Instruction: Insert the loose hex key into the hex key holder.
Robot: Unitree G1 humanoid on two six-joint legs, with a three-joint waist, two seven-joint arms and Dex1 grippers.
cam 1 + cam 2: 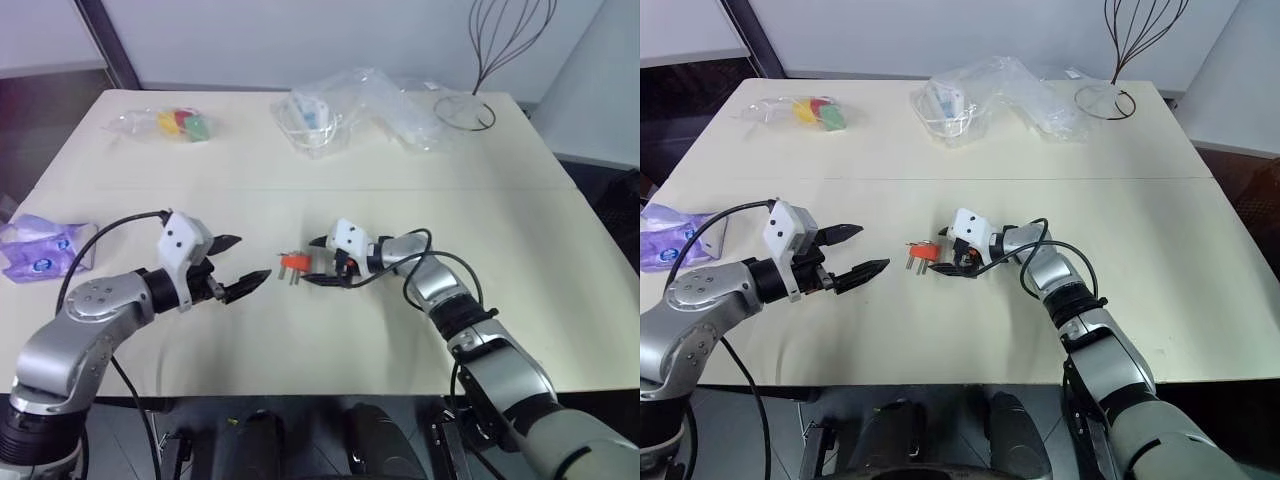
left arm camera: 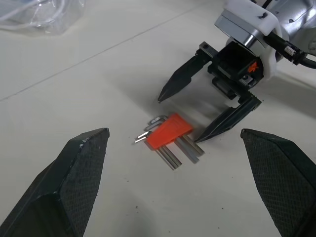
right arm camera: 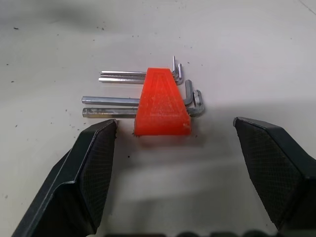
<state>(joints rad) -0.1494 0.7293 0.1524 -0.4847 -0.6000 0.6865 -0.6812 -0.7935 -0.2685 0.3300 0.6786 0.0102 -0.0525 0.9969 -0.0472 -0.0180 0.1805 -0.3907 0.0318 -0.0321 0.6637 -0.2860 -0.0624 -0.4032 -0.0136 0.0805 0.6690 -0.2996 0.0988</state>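
The fingers of my right gripper are low on either side of the orange holder's wide end, so it is time to close on the holder.
The hex key holder (image 3: 160,98) is a small orange-red wedge lying flat on the cream table (image 1: 300,340), with several short metal keys through it. I cannot tell a separate loose hex key from the keys in the holder. My right gripper (image 1: 312,262) is low over the table, open. Its fingertips (image 3: 106,131) stand on either side of the holder's near end without touching it. My left gripper (image 1: 252,260) hovers open a short way left of the holder, pointing at it, and holds nothing. The left wrist view has the holder (image 2: 169,131) in front of the right gripper (image 2: 178,120).
A clear bag of coloured pieces (image 1: 175,123) lies at the far left. Crumpled clear packaging (image 1: 340,115) and a black wire stand (image 1: 470,105) are at the back. A purple packet (image 1: 40,247) sits at the left edge. Cables trail from both wrists.
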